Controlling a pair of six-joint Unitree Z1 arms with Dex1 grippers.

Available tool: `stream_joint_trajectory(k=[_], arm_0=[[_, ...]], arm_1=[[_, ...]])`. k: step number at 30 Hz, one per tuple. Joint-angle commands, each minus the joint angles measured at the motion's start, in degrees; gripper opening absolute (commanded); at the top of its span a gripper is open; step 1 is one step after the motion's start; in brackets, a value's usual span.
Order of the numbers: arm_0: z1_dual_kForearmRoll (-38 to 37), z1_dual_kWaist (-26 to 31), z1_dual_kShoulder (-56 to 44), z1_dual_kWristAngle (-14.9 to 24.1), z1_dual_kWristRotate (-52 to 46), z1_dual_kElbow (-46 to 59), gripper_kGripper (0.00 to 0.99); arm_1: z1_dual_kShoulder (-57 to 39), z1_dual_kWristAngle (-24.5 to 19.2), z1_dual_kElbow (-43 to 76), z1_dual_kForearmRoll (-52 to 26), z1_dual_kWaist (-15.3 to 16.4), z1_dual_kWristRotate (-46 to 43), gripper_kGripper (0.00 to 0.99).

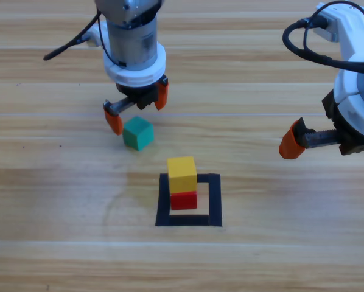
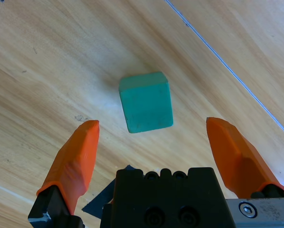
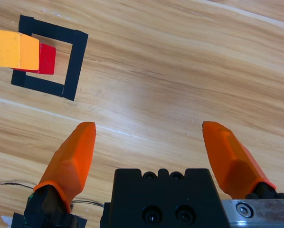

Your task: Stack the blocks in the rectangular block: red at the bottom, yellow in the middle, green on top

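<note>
Next, my left gripper grabs the teal-green cube by its opposite sides, and the cube's bottom stays free to sit on the yellow cube [image 1: 182, 173].
The teal-green cube [image 1: 137, 134] rests on the table, left of and behind the black tape outline [image 1: 213, 201]. My left gripper [image 1: 138, 109] hovers just behind it, open. In the left wrist view the green cube [image 2: 146, 102] lies ahead, between the two spread orange jaws of the left gripper [image 2: 152, 124], touching neither. Inside the outline the yellow cube [image 1: 182, 173] sits on the red cube [image 1: 184, 200]. My right gripper [image 3: 149, 126] waits open and empty at the right edge, one fingertip [image 1: 290, 146] showing from above. Its view shows the yellow cube [image 3: 14, 49], red cube [image 3: 47, 59] and tape outline [image 3: 75, 61].
A black cable [image 1: 304, 42] loops off the right arm at the top right. Bare wooden tabletop [image 1: 60, 231] surrounds the outline on all sides.
</note>
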Motion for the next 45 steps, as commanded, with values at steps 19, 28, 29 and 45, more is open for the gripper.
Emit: stream_joint_trajectory(k=[19, 28, 29, 45], arm_0=[[0.0, 3.2, 6.8, -4.1, -2.3, -0.9, 0.959], [0.0, 4.0, 7.0, -4.5, -2.4, -0.8, 0.946], [0.0, 4.0, 7.0, -4.5, -2.4, -0.7, 0.943], [-0.4, 3.7, 8.8, -4.6, -3.3, -1.3, 0.905]], arm_1=[[-3.3, 7.8, 7.9, -11.6, -1.6, -4.0, 0.980], [-3.3, 8.0, 8.3, -11.9, -1.6, -4.8, 0.980], [-3.4, 8.0, 8.3, -11.9, -1.6, -4.8, 0.980], [-3.5, 7.9, 8.7, -11.9, -1.6, -4.8, 0.980]])
